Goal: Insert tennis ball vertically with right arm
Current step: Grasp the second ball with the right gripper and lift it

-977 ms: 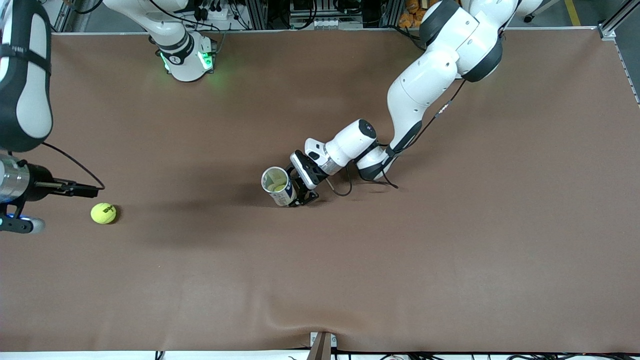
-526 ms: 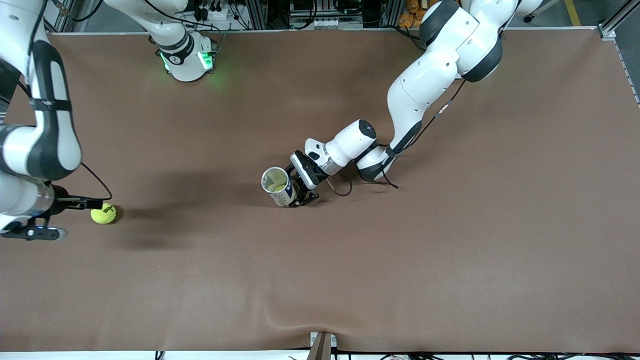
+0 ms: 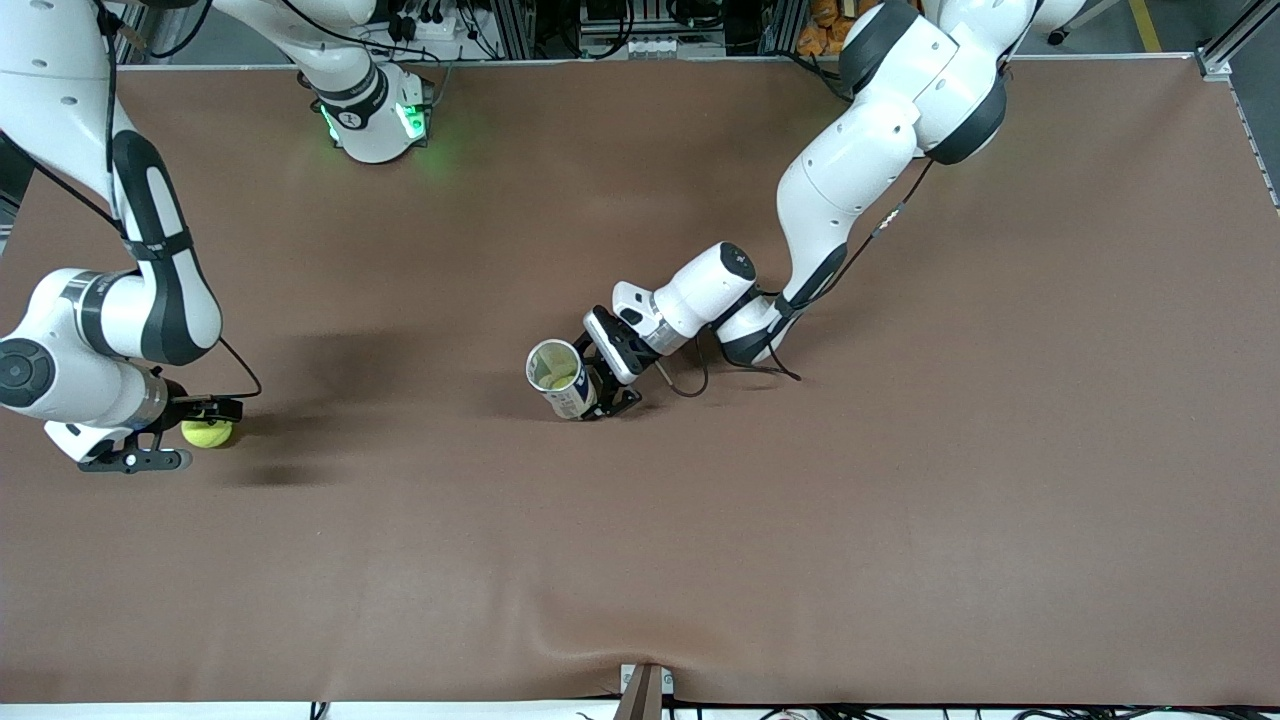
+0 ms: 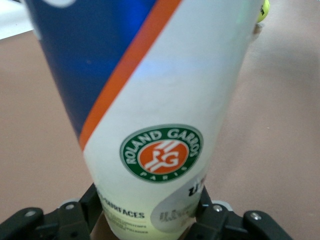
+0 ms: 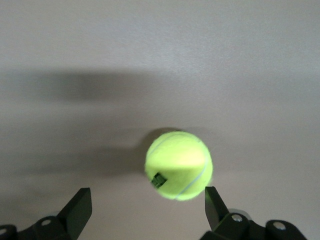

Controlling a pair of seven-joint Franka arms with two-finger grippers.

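My right gripper's fingers stop short of the tennis ball [image 3: 208,436] [image 5: 178,166], so it is too early to close. The right gripper should lower about 3 cm and move about 3 cm across toward the ball first, then close on it.
A yellow-green tennis ball [image 3: 207,434] lies on the brown table near the right arm's end. It also shows in the right wrist view [image 5: 178,165]. My right gripper [image 3: 204,420] is over it, open, with the ball just ahead of the fingertips [image 5: 81,206] and nearer one finger; in that view the gripper [image 5: 147,207] is empty. My left gripper [image 3: 603,386] is shut on a tennis ball can [image 3: 560,378] with a blue, orange and white label [image 4: 150,100], low on its body. The can stands about upright at mid table, open end up, with something yellow inside.
The right arm's base [image 3: 375,115] stands at the table's back edge. A black cable [image 3: 690,375] loops on the table by the left wrist. The tablecloth has a wrinkle [image 3: 600,630] near the front edge.
The right arm has swung in from the table's end and brought its open gripper over the tennis ball. The left arm and can have barely shifted.
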